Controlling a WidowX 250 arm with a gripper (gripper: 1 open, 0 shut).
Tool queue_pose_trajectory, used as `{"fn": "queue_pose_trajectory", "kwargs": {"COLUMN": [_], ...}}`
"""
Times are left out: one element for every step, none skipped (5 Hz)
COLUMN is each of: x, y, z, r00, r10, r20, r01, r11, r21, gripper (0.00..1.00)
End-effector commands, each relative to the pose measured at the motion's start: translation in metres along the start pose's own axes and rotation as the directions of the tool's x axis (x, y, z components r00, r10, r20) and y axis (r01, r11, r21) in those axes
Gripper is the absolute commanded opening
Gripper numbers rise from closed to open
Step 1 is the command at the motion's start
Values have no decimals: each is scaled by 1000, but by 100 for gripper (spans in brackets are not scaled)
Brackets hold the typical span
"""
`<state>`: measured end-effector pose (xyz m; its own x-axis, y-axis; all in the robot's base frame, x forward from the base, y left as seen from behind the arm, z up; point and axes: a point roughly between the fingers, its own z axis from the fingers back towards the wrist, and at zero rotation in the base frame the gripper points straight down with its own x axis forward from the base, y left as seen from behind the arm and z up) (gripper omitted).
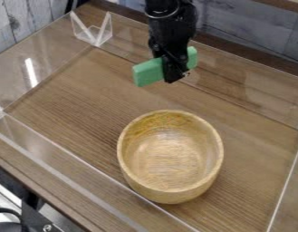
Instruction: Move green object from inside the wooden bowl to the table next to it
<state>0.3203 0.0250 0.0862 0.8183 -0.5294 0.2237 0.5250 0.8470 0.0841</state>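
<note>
The lower edge of the green object hangs above the bare planks behind the bowl. My gripper should lower the green object about 6 cm and move it about 9 cm across, toward the table edge with the white brackets, before releasing it.
My black gripper points steeply down over the table, shut on the green object, a small flat block whose left end sticks out of the fingers. The block hangs a little above the planks, behind the wooden bowl. The bowl sits at the front centre with nothing inside it. The block's far end sticks out past the fingers on the right.
Clear acrylic walls edge the tabletop on all sides. A small clear acrylic stand sits at the back left corner. Bare planks stretch left of the bowl and behind it.
</note>
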Motion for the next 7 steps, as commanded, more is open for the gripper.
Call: {"fn": "queue_pose_trajectory", "kwargs": {"x": [1, -8, -6, -4, -5, -9, -13], "y": [24, 46, 53, 61, 64, 75, 87], "z": [9, 7, -1, -16, -31, -33, -37], "r00": [999, 1000, 1000, 998, 994, 988, 980], "r10": [-34, 6, 11, 66, 111, 156, 199], "r20": [27, 16, 11, -2, -15, -17, -22], "r01": [33, -6, -11, -66, -110, -155, -198], "r11": [999, 999, 999, 997, 993, 987, 979], "r21": [29, 42, 33, 39, 39, 43, 48], "gripper": [0, 0, 0, 0, 0, 100, 0]}}
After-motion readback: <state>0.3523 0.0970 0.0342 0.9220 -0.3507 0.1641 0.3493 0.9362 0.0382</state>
